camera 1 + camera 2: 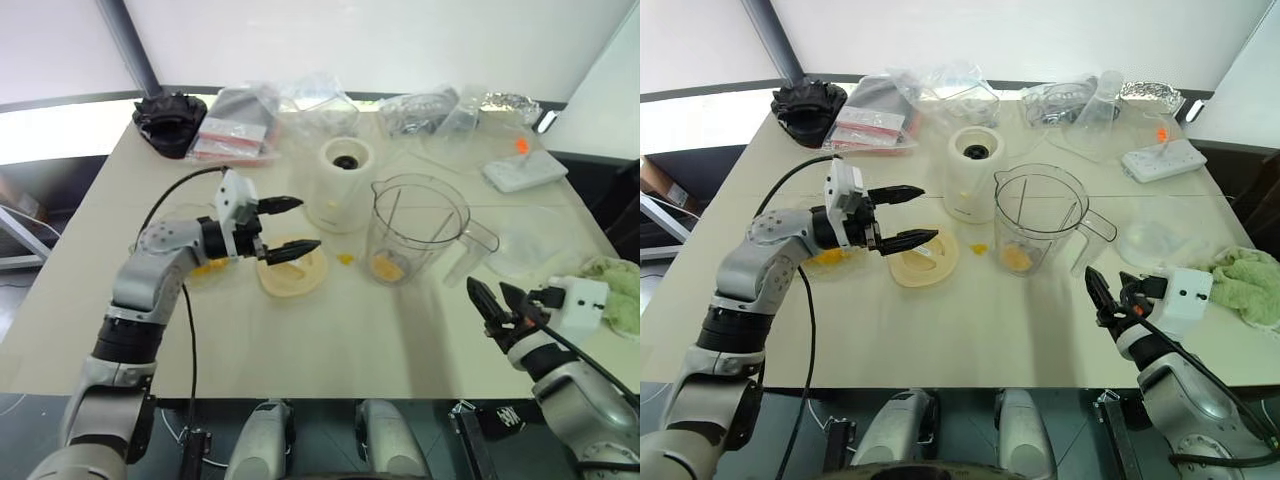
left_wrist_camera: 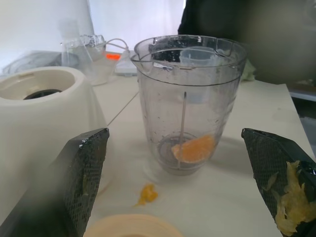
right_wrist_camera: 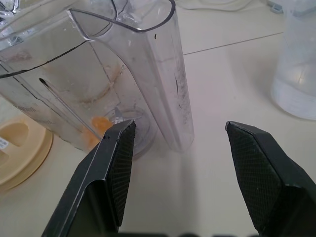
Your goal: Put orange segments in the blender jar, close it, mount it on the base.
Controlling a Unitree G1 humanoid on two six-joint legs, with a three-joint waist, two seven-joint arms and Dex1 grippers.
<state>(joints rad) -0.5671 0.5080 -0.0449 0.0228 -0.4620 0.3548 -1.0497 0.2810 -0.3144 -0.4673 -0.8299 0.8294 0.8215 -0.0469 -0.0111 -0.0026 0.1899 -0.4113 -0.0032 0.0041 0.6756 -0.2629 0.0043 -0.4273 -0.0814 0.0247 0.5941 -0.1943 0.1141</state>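
Note:
My right gripper grips the jar by its narrow upright handle [image 1: 470, 252] next, since the jar's round body [image 1: 408, 235] is too wide for the fingers.
The clear blender jar [image 1: 415, 225] stands upright and uncovered in the middle of the table, its handle toward my right side. One of the orange segments [image 2: 194, 148] lies at its bottom, and a small orange scrap [image 1: 346, 259] sits on the table beside it. More orange pieces [image 1: 830, 257] show under my left forearm. The cream base [image 1: 343, 180] stands just behind and left of the jar. My left gripper [image 1: 309, 224] hovers open over the flat cream lid [image 1: 292, 268], pointing at the jar, with pulp stuck on one finger [image 2: 289, 207]. My right gripper [image 1: 488, 287] is open and empty, short of the jar's handle [image 3: 163, 74].
Plastic bags [image 1: 250, 120] and a black object [image 1: 170, 120] lie at the back left. A white power strip [image 1: 525, 170], a clear container [image 1: 535, 240] and a green cloth [image 1: 615, 285] sit on the right side. A black cable runs along my left arm.

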